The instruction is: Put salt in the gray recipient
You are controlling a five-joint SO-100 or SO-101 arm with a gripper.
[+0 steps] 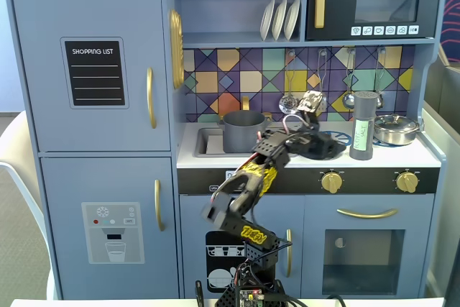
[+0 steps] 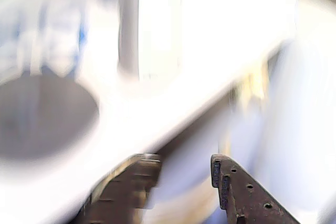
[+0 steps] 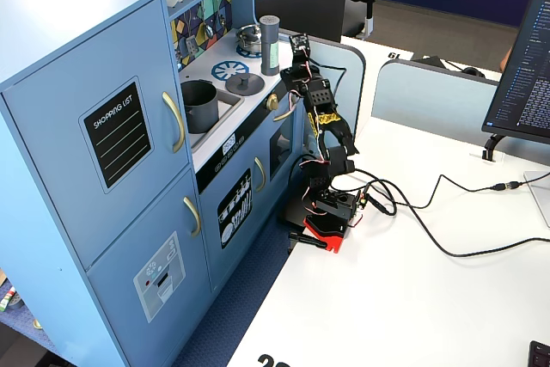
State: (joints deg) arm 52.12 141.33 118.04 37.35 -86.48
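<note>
I will grab the salt shaker with my gripper by its labeled middle (image 1: 361, 131) next, to put salt in the gray pot (image 1: 243, 131).
The salt shaker (image 1: 363, 126), a tall gray cylinder with a white label, stands upright on the toy kitchen's counter, right of the middle. It also shows in a fixed view (image 3: 270, 45) and blurred in the wrist view (image 2: 128, 24). The gray pot (image 1: 243, 131) sits in the sink at the left; it also shows in a fixed view (image 3: 199, 105). My gripper (image 1: 316, 145) hovers at the counter's front edge between the pot and the shaker, left of the shaker and apart from it. In the wrist view my gripper (image 2: 181, 169) is open and empty.
A small silver pan (image 1: 395, 129) stands right of the shaker. A dark round lid (image 3: 245, 83) lies on the counter close under my gripper. Utensils hang on the back wall (image 1: 287, 98). Two knobs (image 1: 331, 181) stick out below the counter's edge.
</note>
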